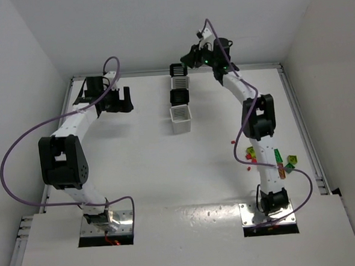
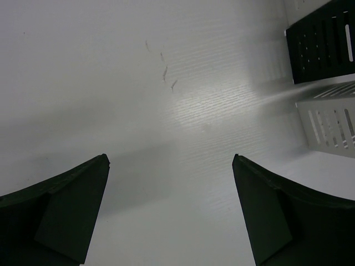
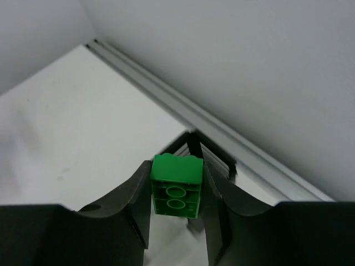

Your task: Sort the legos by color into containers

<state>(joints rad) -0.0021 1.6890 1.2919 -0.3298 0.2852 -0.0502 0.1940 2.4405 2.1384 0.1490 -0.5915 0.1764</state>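
Note:
My right gripper should keep holding the green lego for now and first move about 5 cm down and about 4 cm to the left, then let go. The lego would fall short of the farthest black container (image 3: 195, 145) if I opened now.
Four small slatted containers stand in a row at the table's back middle: black (image 1: 178, 70), white (image 1: 179, 83), black (image 1: 179, 97), white (image 1: 181, 119). My right gripper (image 1: 189, 58) hovers at the farthest black container (image 3: 195, 145), shut on a green lego (image 3: 176, 185) whose hollow underside faces the camera. My left gripper (image 1: 125, 100) is open and empty over bare table at the back left. Its dark fingers (image 2: 66, 213) frame the table, with a black container (image 2: 321, 44) and a white one (image 2: 333, 124) at the right edge. Loose legos (image 1: 280, 160) in red, green, yellow and orange lie beside the right arm.
An aluminium rail (image 3: 222, 130) runs along the back wall just behind the containers. White walls close in the table on three sides. Several small red legos lie left of the right arm.

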